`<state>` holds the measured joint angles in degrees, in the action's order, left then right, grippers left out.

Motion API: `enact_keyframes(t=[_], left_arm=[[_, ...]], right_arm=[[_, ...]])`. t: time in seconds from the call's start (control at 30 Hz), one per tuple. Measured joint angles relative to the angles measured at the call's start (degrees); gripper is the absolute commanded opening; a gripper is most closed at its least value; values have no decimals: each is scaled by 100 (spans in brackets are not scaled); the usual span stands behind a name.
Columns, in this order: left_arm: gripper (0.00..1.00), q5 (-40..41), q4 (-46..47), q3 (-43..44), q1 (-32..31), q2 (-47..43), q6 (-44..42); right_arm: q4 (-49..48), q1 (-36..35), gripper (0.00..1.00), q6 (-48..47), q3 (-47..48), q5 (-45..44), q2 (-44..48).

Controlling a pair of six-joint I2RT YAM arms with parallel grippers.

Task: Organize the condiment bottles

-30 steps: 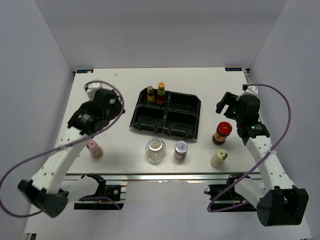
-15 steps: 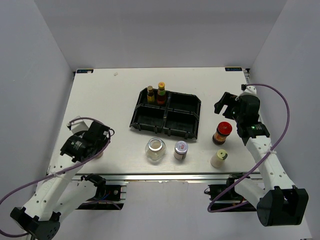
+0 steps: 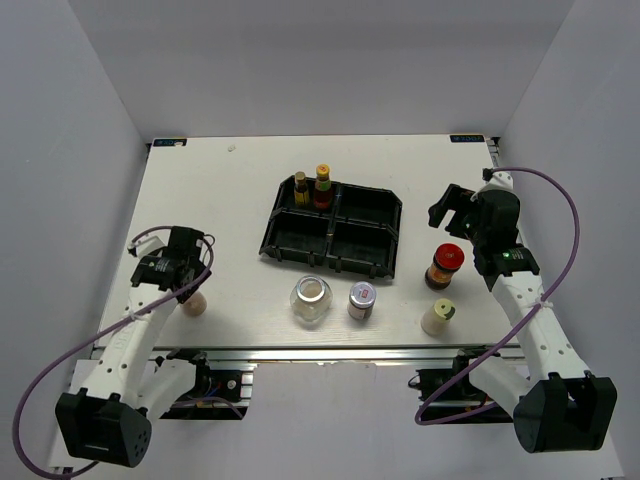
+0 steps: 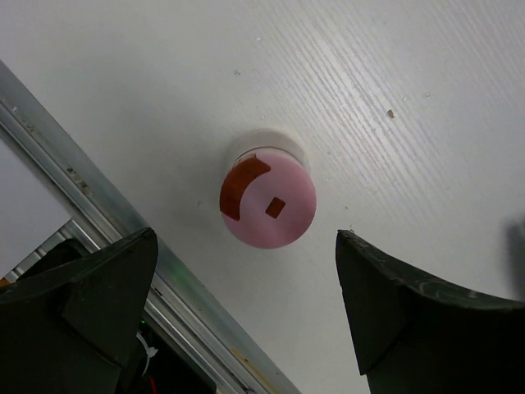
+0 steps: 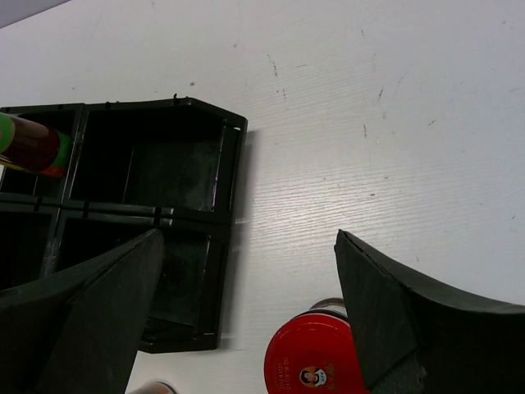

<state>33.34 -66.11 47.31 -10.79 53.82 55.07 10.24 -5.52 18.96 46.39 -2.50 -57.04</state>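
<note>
My left gripper grips the pink-capped bottle by its cap (image 4: 269, 199) next to stand it in the black tray's section by the slim dark bottles.
The pink-capped bottle (image 3: 193, 301) stands at the table's front left. In the left wrist view its cap (image 4: 268, 201) lies just beyond my open left gripper (image 4: 246, 300), which hangs above it. The left gripper (image 3: 170, 272) is empty. Two slim dark bottles (image 3: 311, 187) stand in the tray's back left compartment. The clear glass jar (image 3: 311, 299), silver-lidded jar (image 3: 361, 300) and cream bottle (image 3: 437, 316) stand along the front edge. The red-lidded jar (image 3: 445, 264) also shows in the right wrist view (image 5: 316, 359), under my open, empty right gripper (image 5: 250, 283), which also shows in the top view (image 3: 452, 208).
The black four-compartment tray (image 3: 334, 229) sits mid-table; its right compartments (image 5: 148, 168) hold nothing. The table's metal front rail (image 4: 82, 189) runs close beside the pink-capped bottle.
My left arm has swung from beside the tray back and down to the front left, ending over the pink-capped bottle. The right arm has hardly moved.
</note>
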Motion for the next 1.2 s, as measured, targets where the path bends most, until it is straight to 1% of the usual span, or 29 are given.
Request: enact_keyframes(t=[0.17, 0.27, 0.4, 0.5, 0.53, 0.57, 0.63, 0.67, 0.73, 0.77, 0.83, 0.93, 0.97, 1.0, 1.1, 1.2], left_arm=[[98, -223, 422, -17, 385, 24, -326], [98, -393, 640, -81, 531, 249, -481], [90, -542, 798, -155, 605, 553, -616], [80, -590, 798, -181, 619, 549, -643], [74, -599, 791, -181, 619, 551, -636], [71, -603, 785, -181, 619, 557, -627], [66, -614, 785, -184, 621, 586, -612], [60, -616, 782, -184, 621, 603, -619], [54, -619, 787, -184, 621, 634, -610], [49, -616, 793, -184, 621, 640, -616], [44, -619, 793, -184, 621, 640, -619], [33, -621, 796, -184, 621, 640, -623], [27, -625, 796, -184, 621, 640, -634], [15, -640, 804, -184, 623, 640, -651], [1, -793, 870, -168, 634, 638, -837], [0, -1088, 922, -39, 645, 643, -1073]], right_arm=[[-2, 0, 89, 0, 0, -39, 0], [-4, 0, 89, 0, 0, -61, -2], [-9, 0, 89, 0, 0, -107, -20], [-11, 0, 89, 0, 0, -142, -72], [-11, 0, 89, 0, 0, -146, -98], [-11, 0, 89, 0, 0, -160, -122], [-9, 0, 89, 0, 0, -164, -160], [-7, 0, 89, 2, 0, -166, -170], [-9, 0, 89, 0, 0, -184, -179], [-9, 0, 89, 0, 0, -186, -179], [-9, 0, 89, 0, 0, -199, -179], [-7, 0, 89, 0, 0, -205, -179], [-9, 0, 89, 0, 0, -205, -179], [-9, 0, 89, 0, 0, -205, -179], [-9, 0, 89, 0, 0, -210, -177], [-7, 0, 89, 0, 0, -212, -160]])
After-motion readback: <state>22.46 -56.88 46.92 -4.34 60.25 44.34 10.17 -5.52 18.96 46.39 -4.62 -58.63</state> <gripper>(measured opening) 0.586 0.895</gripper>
